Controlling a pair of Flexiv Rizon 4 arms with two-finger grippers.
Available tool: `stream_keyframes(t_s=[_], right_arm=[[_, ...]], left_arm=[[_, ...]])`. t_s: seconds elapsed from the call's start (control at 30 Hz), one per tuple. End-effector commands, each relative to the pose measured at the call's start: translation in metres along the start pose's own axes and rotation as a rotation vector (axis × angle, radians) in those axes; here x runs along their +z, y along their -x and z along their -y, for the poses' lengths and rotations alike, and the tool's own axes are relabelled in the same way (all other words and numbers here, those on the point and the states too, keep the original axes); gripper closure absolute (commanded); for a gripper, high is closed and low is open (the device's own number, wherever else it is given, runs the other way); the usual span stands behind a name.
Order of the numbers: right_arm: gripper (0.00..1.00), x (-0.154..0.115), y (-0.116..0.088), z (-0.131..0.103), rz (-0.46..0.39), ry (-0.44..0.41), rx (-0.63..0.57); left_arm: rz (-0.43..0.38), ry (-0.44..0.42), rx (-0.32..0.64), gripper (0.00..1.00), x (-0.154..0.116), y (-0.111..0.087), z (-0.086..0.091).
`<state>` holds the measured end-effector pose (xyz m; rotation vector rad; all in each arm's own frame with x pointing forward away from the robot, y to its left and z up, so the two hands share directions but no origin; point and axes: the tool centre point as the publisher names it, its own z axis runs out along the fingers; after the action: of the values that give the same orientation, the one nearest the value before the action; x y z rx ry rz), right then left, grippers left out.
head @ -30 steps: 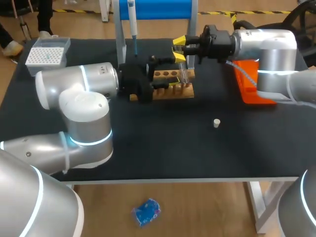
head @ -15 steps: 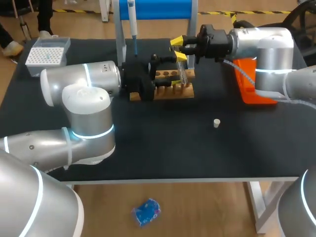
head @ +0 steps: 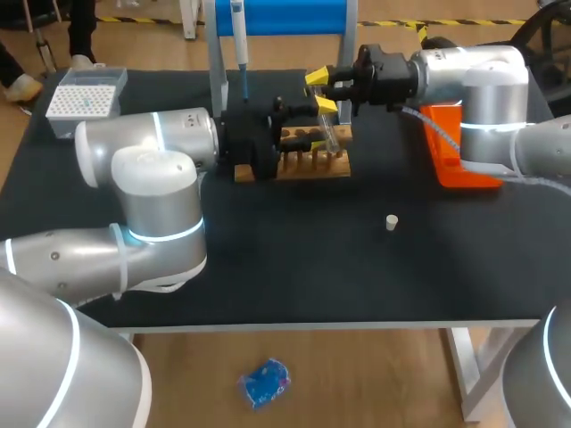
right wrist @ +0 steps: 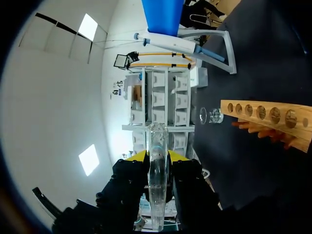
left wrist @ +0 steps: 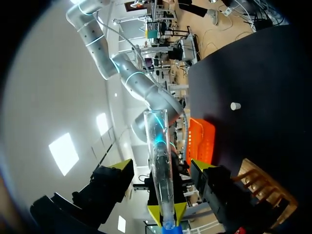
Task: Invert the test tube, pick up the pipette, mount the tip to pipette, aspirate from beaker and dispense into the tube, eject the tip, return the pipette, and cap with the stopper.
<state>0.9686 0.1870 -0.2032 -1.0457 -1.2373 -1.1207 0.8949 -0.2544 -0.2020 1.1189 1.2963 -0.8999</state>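
Observation:
The left gripper takes the test tube around its bare glass middle (head: 327, 129) (left wrist: 162, 168) next, as my right gripper's yellow fingers cover the tube's rounded end.
A clear test tube (head: 330, 135) hangs tilted over the wooden rack (head: 314, 166), with my right gripper (head: 321, 91) shut on its upper end. In the right wrist view the test tube (right wrist: 157, 170) stands pinched between the yellow tips of the right gripper (right wrist: 157, 157). My left gripper (head: 308, 127) reaches in from the left at the rack. Its fingers straddle the test tube (left wrist: 159, 156) without touching it, so the left gripper (left wrist: 162, 165) is open. The pipette (head: 239, 45) hangs on its stand. A white stopper (head: 391, 221) lies on the mat.
A tip box (head: 85, 96) sits at the back left. An orange tray (head: 455, 152) lies at the right, under my right arm. The right wrist view shows a small glass beaker (right wrist: 210, 115) beside the rack (right wrist: 273, 119). Bare black mat lies in front of the rack.
My left gripper's fingers have drawn closer together on either side of the tube. The right gripper has shifted slightly left with the tube in it.

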Motion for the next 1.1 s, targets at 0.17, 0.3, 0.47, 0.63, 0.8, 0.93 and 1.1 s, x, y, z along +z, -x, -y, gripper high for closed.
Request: stream_keyframes(t_s=[0.17, 0.3, 0.47, 0.63, 0.8, 0.93, 1.1], right_arm=[[1.0, -0.001, 0.001, -0.002, 0.003, -0.01, 0.001], [1.0, -0.001, 0.001, -0.002, 0.003, -0.01, 0.001], [1.0, -0.001, 0.001, -0.002, 0.004, -0.011, 0.0], [1.0, -0.001, 0.001, -0.002, 0.001, -0.011, 0.001], [0.0, -0.001, 0.0, -0.002, -0.01, -0.004, 0.001], [0.0, -0.006, -0.002, -0.002, -0.003, 0.015, -0.014], [0.0, -0.017, -0.009, -0.002, -0.009, 0.051, -0.061]], left_arm=[[0.006, -0.012, 0.003, 0.55, 0.003, 0.0, -0.002], [0.008, -0.014, 0.003, 0.63, 0.003, 0.0, -0.002], [0.006, -0.015, 0.001, 0.83, 0.003, 0.0, -0.002], [0.003, -0.022, -0.002, 1.0, 0.002, -0.001, -0.001], [0.001, -0.015, -0.011, 1.0, 0.001, 0.0, 0.0], [-0.013, 0.011, -0.035, 1.0, -0.004, 0.005, -0.002], [-0.015, 0.053, -0.119, 1.0, -0.013, 0.011, -0.006]])
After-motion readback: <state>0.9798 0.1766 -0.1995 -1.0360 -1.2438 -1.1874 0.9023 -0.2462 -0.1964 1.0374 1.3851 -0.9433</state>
